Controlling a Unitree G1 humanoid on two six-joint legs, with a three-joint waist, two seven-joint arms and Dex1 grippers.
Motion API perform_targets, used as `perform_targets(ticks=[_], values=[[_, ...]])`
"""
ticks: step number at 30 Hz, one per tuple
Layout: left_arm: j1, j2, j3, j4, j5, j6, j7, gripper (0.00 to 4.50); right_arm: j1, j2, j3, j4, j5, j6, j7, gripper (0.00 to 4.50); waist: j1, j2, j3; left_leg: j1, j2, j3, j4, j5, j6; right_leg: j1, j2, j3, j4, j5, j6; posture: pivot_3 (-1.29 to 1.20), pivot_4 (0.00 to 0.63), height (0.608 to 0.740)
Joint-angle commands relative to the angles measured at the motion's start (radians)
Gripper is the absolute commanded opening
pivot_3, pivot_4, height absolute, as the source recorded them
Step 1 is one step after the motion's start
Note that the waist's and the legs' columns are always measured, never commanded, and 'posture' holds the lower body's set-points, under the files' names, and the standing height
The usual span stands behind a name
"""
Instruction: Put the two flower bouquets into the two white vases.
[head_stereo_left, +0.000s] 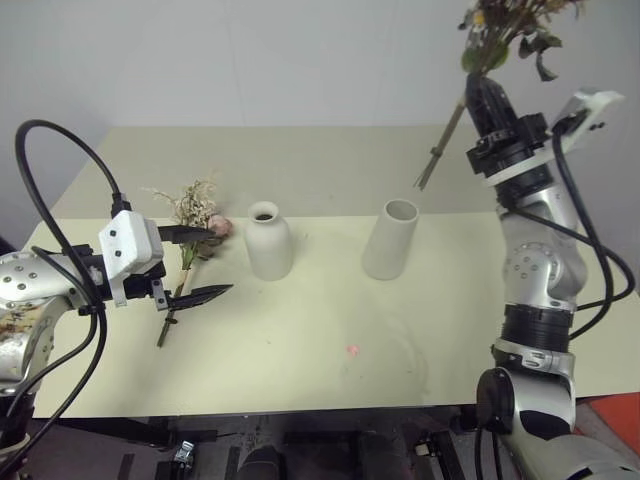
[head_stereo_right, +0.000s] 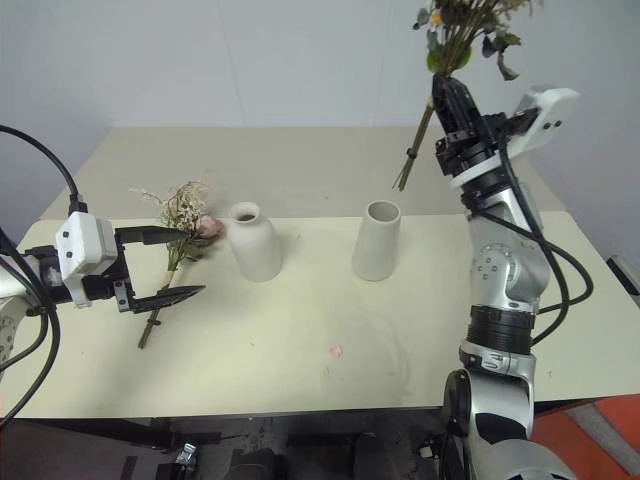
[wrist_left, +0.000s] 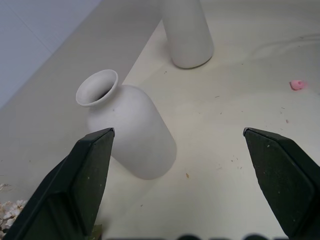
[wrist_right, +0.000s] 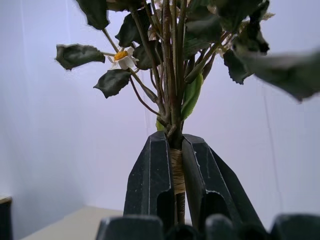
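The left gripper will next grab the bouquet by its bundled stems just below the blooms, because delicate petals and feathery sprigs fan out at the top of the bouquet.
One flower bouquet (head_stereo_left: 192, 222) lies on the table (head_stereo_left: 300, 340) at the left, its thin stems pointing toward the front edge. My left gripper (head_stereo_left: 222, 261) hovers over it, open, one finger over the blooms and one across the stems. Just right of it stands the bottle-shaped white vase (head_stereo_left: 268, 243), and further right the wide-mouthed cylinder vase (head_stereo_left: 390, 240). Both show ahead of the left gripper (wrist_left: 178, 131) in the left wrist view. My right gripper (head_stereo_left: 478, 85) is raised high above the table's right side, shut on the tied stems of the second bouquet (wrist_right: 175, 90). Its blooms point up and its stem ends (head_stereo_left: 430, 170) hang down-left, behind and above the cylinder vase.
A small pink speck (head_stereo_left: 352, 350) lies on the table in front of the vases. A seam (head_stereo_left: 330, 216) runs across the table behind the vases, with more tabletop up to the white wall. The front edge is close to me.
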Motion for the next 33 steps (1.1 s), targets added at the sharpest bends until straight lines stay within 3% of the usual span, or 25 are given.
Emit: perform_targets(ticks=[1, 7, 15, 23, 27, 30, 33], values=[[-0.001, -0.003, 0.013, -0.023, -0.003, -0.016, 0.007, 4.5, -0.008, -0.005, 0.028, 0.008, -0.012, -0.039, 0.031, 0.12, -0.001, 0.0, 0.0, 0.0, 0.0, 0.0, 0.0, 0.0, 0.0, 0.0, 0.0, 0.0, 0.0, 0.0, 0.0, 0.0, 0.15, 0.74], [-0.006, 0.001, 0.024, -0.02, -0.014, -0.013, 0.001, 4.5, -0.018, -0.035, 0.041, 0.112, -0.034, -0.058, 0.078, 0.12, 0.002, 0.0, 0.0, 0.0, 0.0, 0.0, 0.0, 0.0, 0.0, 0.0, 0.0, 0.0, 0.0, 0.0, 0.0, 0.0, 0.15, 0.74], [-0.003, 0.003, 0.028, -0.013, -0.013, -0.015, -0.004, 4.5, 0.03, -0.029, 0.047, 0.097, -0.03, -0.047, 0.099, 0.12, 0.0, 0.0, 0.0, 0.0, 0.0, 0.0, 0.0, 0.0, 0.0, 0.0, 0.0, 0.0, 0.0, 0.0, 0.0, 0.0, 0.15, 0.74], [-0.005, -0.023, 0.029, 0.021, 0.01, 0.007, 0.065, 4.5, 0.148, -0.024, 0.095, -0.04, 0.0, 0.009, 0.128, 2.86, 0.0, 0.0, 0.0, 0.0, 0.0, 0.0, 0.0, 0.0, 0.0, 0.0, 0.0, 0.0, 0.0, 0.0, 0.0, 0.0, 0.15, 0.74], [-0.017, -0.066, 0.025, 0.072, 0.087, 0.073, 0.246, 4.5, 0.21, -0.046, 0.123, -0.098, -0.005, 0.028, 0.138, 4.27, 0.002, 0.0, 0.0, 0.001, 0.0, 0.0, 0.0, 0.0, -0.001, 0.0, 0.0, 0.0, 0.001, 0.0, 0.0, 0.0, 0.15, 0.74], [-0.041, -0.106, 0.032, 0.057, 0.121, 0.262, 0.44, 4.5, 0.263, -0.087, 0.13, -0.151, -0.011, 0.049, 0.153, 4.46, 0.004, 0.0, 0.0, 0.001, 0.0, 0.0, 0.0, 0.0, -0.001, 0.0, 0.0, 0.0, 0.001, 0.0, 0.0, 0.0, 0.15, 0.74], [-0.064, -0.072, -0.046, 0.033, 0.207, 0.465, 0.544, 4.5, 0.313, -0.157, 0.126, -0.2, -0.02, 0.116, 0.142, 4.46, 0.005, 0.0, 0.0, 0.0, -0.001, -0.001, 0.001, 0.0, -0.001, 0.0, 0.0, 0.0, 0.001, 0.0, 0.0, 0.0, 0.15, 0.74]])
